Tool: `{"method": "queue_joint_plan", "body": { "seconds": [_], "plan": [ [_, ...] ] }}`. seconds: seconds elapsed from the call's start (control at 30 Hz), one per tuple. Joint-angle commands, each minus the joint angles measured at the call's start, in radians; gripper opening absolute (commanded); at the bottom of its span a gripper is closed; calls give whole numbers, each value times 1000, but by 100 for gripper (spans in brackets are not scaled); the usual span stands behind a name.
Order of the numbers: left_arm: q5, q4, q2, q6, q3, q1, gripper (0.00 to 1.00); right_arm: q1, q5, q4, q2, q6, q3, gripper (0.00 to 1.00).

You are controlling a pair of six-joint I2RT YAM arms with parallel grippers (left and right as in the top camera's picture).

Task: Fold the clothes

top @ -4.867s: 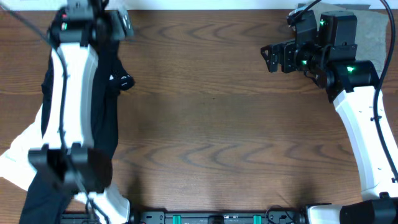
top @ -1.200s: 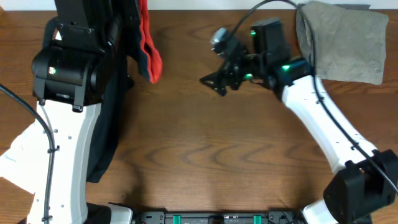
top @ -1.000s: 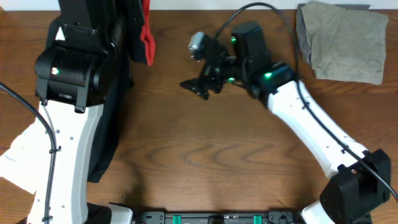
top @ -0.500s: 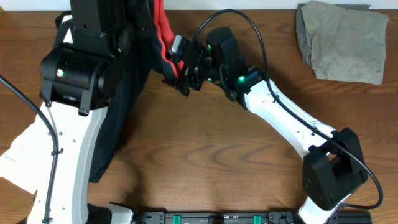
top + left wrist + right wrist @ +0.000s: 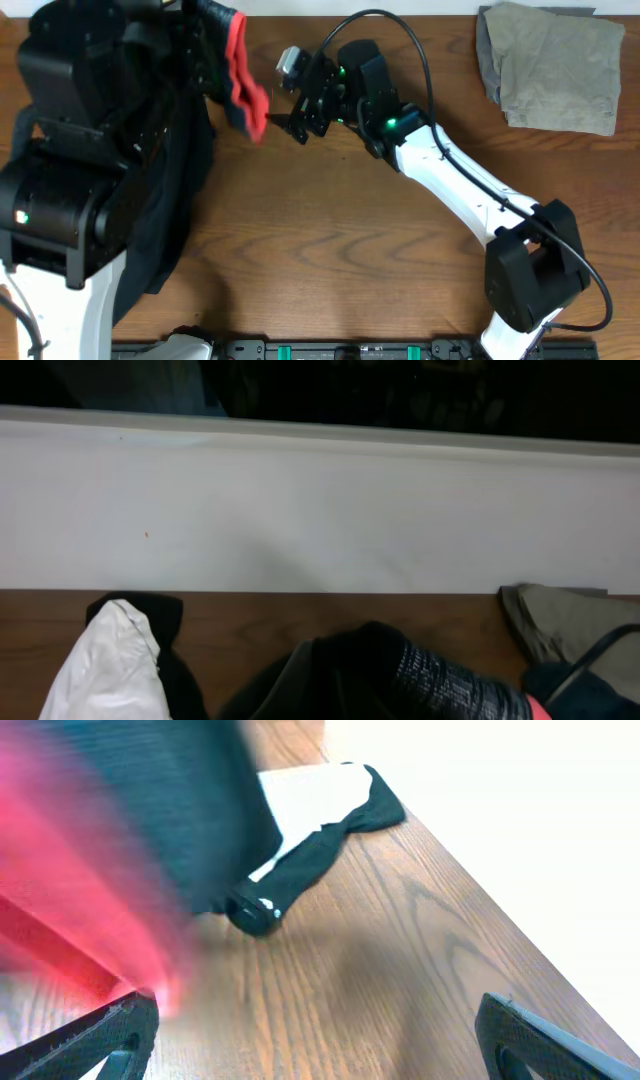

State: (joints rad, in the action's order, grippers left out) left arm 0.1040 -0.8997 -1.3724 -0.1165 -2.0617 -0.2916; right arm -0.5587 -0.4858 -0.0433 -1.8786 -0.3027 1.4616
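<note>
I should grab the loose end of the leggings' waistband with my right gripper, away from my left gripper, to spread the leggings for folding.
The clothes in play are black leggings [image 5: 170, 200] with a grey and red-orange waistband [image 5: 243, 90]. They hang from my raised left arm [image 5: 70, 150]. Its gripper is buried in the cloth, and the left wrist view shows only bunched leggings [image 5: 400, 675] where the fingers would be. My right gripper [image 5: 298, 108] is open just right of the waistband. In the right wrist view the blurred red waistband [image 5: 70, 910] brushes one fingertip [image 5: 115, 1040], and bare wood lies between the jaws [image 5: 330, 1050].
A khaki piece [image 5: 555, 65] lies at the table's back right corner. A white piece [image 5: 110, 670] rests on a black piece [image 5: 150, 615] at the far left, also seen as the black piece [image 5: 300, 870] in the right wrist view. The pale wall [image 5: 320, 510] runs behind the table.
My right gripper has swept left across the table from the khaki piece to the red waistband. The left arm has risen closer to the camera with the leggings.
</note>
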Motion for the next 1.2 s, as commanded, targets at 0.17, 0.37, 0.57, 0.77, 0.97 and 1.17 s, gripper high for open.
{"method": "queue_joint_plan", "body": {
  "seconds": [0.17,0.37,0.57,0.77,0.97,1.17],
  "plan": [
    [-14,-10,-4,-12,-14,-2,6,15,-147,-4,-8,46,15,99],
    [-6,-14,-6,-11,-14,-2,6,40,-309,-10,-1,71,15,99],
    [-7,-13,-8,-13,-14,-2,6,49,-350,-41,-2,81,15,99],
    [-19,-16,-8,-20,-14,-2,6,22,-276,-18,-11,82,14,98],
    [-19,-16,-8,-20,-14,-2,6,-6,-278,-13,-14,90,14,97],
    [-41,-16,-8,-31,-14,-2,6,-52,-211,22,-39,119,14,85]
  ]
}}
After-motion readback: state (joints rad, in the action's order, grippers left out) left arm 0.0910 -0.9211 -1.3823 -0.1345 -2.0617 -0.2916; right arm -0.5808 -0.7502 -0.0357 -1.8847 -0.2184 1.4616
